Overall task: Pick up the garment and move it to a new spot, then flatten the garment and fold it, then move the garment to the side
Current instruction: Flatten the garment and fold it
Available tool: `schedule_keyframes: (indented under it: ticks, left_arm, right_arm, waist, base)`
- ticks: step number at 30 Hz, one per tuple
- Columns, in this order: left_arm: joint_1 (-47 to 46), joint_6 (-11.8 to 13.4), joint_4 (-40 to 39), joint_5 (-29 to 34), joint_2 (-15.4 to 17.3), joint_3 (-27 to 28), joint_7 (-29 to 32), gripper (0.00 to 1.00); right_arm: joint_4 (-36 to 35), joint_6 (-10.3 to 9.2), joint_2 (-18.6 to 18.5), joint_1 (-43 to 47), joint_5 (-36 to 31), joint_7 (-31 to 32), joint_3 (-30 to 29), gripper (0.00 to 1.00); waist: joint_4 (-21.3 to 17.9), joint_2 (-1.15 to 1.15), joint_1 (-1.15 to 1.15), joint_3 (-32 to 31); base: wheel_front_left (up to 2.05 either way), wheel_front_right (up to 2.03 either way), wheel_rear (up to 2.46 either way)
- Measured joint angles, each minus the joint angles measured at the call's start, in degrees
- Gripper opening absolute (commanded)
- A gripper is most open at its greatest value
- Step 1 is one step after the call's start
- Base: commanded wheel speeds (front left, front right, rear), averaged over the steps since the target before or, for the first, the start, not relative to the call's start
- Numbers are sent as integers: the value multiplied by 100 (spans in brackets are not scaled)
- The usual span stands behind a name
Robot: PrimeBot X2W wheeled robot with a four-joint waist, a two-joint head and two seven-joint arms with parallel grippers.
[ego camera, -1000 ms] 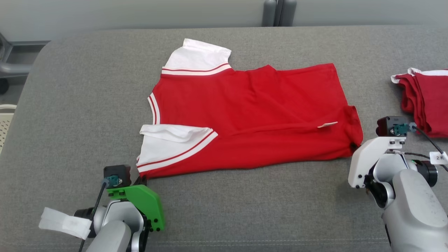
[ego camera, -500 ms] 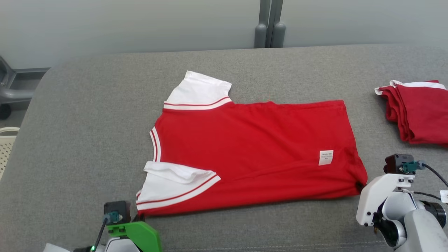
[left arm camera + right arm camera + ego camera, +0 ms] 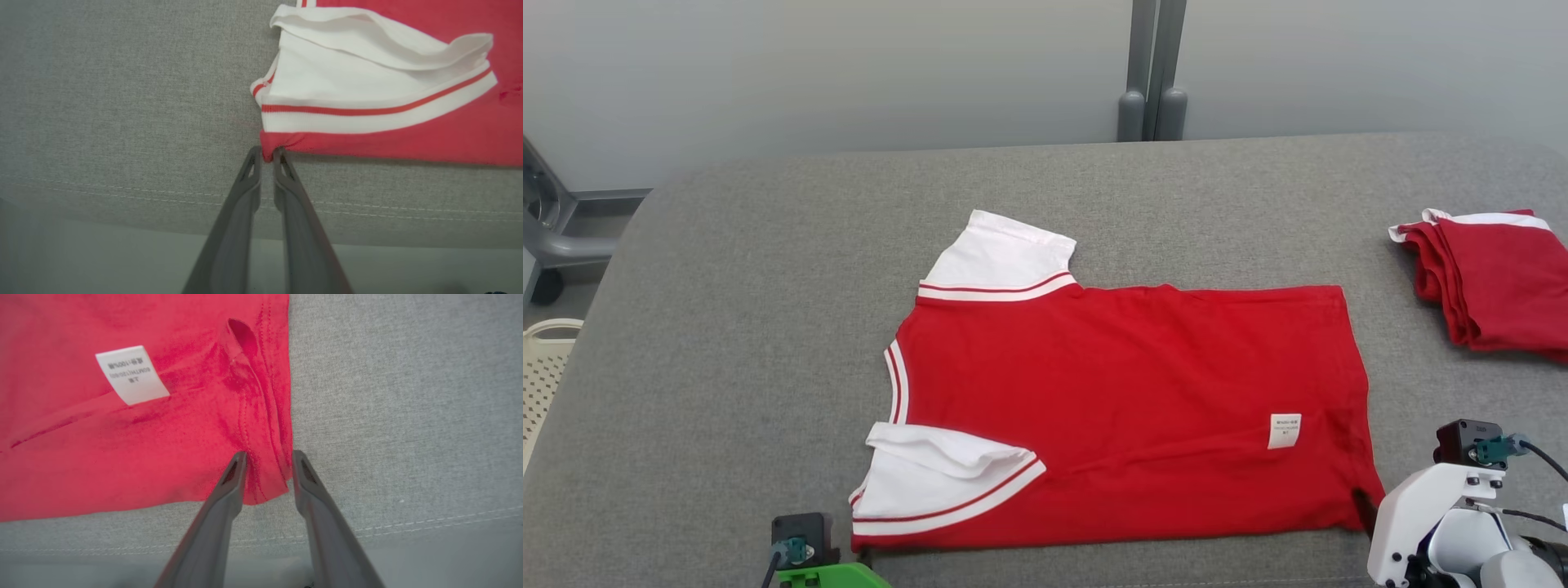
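Note:
The red shirt point(image 3: 1150, 392) lies flat and slack. My right gripper takes hold of its hem corner point(image 3: 1367, 493) next, where the edge of the hem lies open.
The garment point(image 3: 1127, 408) is a red shirt with white, red-striped sleeves, spread flat on the grey padded table point(image 3: 727, 327). Its near sleeve point(image 3: 367, 77) lies folded over itself. My left gripper point(image 3: 267, 154) is shut on the shirt's near shoulder-side corner, with red cloth pinched between the tips. My right gripper point(image 3: 269, 457) stands open, one finger on each side of the hem corner point(image 3: 261, 486), which lies slack on the table. A white care label point(image 3: 130, 373) sits close to that corner. The right arm's white mount point(image 3: 1413, 514) is at the lower right of the head view.
A stack of folded red garments point(image 3: 1494, 282) lies at the table's far right. A white basket point(image 3: 543, 367) stands off the table's left edge and a grey post point(image 3: 1150, 98) behind it. The table's front edge point(image 3: 122, 192) runs just under both grippers.
The head camera has tilted up, so the whole picture slid down. My right gripper has opened and let go of the hem corner. The shirt's near half now lies flatter, label face up.

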Motion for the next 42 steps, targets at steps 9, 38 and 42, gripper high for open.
schedule_keyframes:
  ticks: [9, 38, 42]
  left_arm:
    - [45, -9, -4, -43, -1, 183, -595, 100]
    - [144, -1674, 221, 649, -425, 1252, -3003, 100]
    - [253, -1683, 339, 682, -355, 1192, -2904, 100]
  right_arm:
    - [-524, -1, 47, 306, 129, -220, -245, 100]
    - [-271, -5, 60, 285, 570, -3651, 1126, 100]
    - [-220, -4, 64, 274, 264, -3678, 1310, 100]
  waist:
    - [79, 0, 0, -80]
    - [267, 0, 0, -835]
    - [267, 0, 0, -871]
  base:
    - [0, 0, 0]
    - [0, 0, 0]
    - [0, 0, 0]
